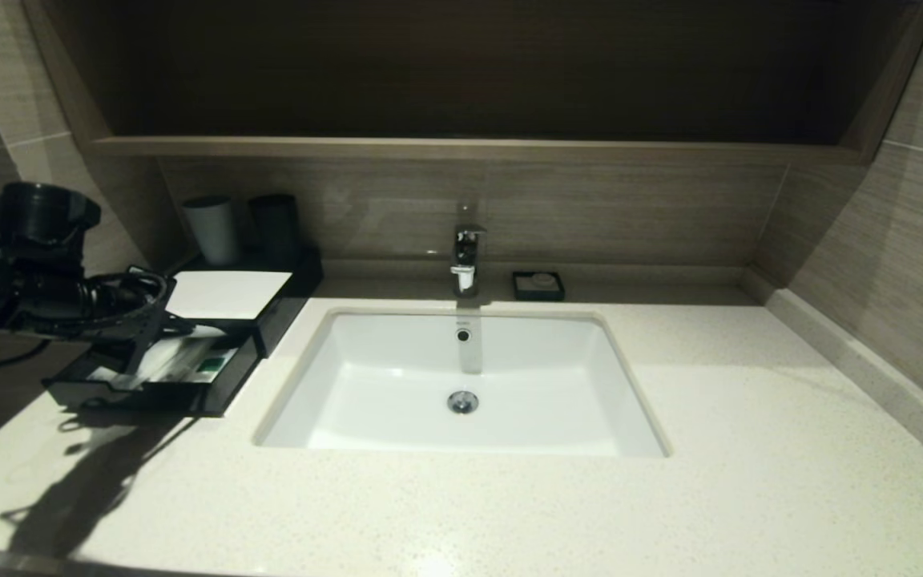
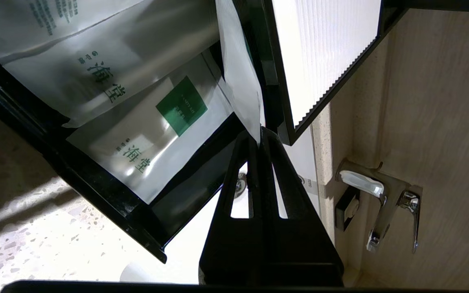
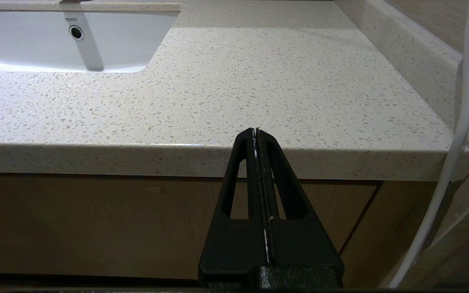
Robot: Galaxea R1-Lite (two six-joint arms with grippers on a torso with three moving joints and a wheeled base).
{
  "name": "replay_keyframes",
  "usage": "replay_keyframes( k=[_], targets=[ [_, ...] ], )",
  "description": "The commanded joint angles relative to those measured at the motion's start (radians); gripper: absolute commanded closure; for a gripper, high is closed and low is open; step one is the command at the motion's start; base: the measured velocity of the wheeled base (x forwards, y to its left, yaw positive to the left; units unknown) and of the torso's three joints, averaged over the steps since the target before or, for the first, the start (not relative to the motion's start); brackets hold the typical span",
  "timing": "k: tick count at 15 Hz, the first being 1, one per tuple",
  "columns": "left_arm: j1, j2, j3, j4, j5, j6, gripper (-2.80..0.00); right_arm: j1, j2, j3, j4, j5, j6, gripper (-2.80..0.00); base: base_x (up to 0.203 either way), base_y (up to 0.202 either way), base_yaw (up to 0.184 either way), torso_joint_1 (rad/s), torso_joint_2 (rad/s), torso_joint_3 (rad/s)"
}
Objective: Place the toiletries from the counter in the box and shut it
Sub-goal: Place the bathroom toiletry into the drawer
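Note:
My left gripper can open now: the white packet [image 1: 203, 331] is hanging inside the drawer [image 1: 217, 394], next to the flat sachet, so the packet would come to rest there.
The black box [image 1: 295, 290] with its white top panel [image 1: 225, 292] stands left of the sink, and its drawer [image 1: 217, 394] is pulled out. Several white packets lie in the drawer, among them a flat sachet with a green mark [image 2: 181, 106] [image 1: 211, 365]. My left gripper [image 1: 131, 370] [image 2: 259, 136] hangs over the drawer, shut on the edge of a narrow white packet [image 2: 238, 73] that points down into it. The pale speckled counter ledge [image 1: 509, 149] runs along the wall. My right gripper [image 3: 256, 130] is shut on nothing, low in front of the worktop's edge.
A white sink [image 1: 461, 385] with a chrome tap [image 1: 466, 258] fills the middle of the speckled worktop [image 1: 750, 449]. A small black soap dish [image 1: 538, 285] sits behind it. Two cups [image 1: 213, 231] stand at the back of the box.

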Motion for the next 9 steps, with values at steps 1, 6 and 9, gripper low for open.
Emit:
replay_keyframes(
  k=[1, 6, 9],
  targets=[
    [0.0, -0.002, -0.004, 0.005, -0.001, -0.007, 0.0, 0.0, 0.0, 0.0, 0.0, 0.0, -0.001, 0.0, 0.0, 0.0, 0.0, 0.0, 0.0, 0.0],
    [0.002, 0.005, -0.027, 0.046, 0.0, -0.013, 0.0, 0.0, 0.0, 0.0, 0.0, 0.0, -0.001, 0.0, 0.0, 0.0, 0.0, 0.0, 0.0, 0.0],
    [0.007, 0.016, -0.029, 0.046, 0.0, -0.013, -2.8, 0.0, 0.0, 0.0, 0.0, 0.0, -0.001, 0.0, 0.0, 0.0, 0.0, 0.0, 0.0, 0.0]
  ],
)
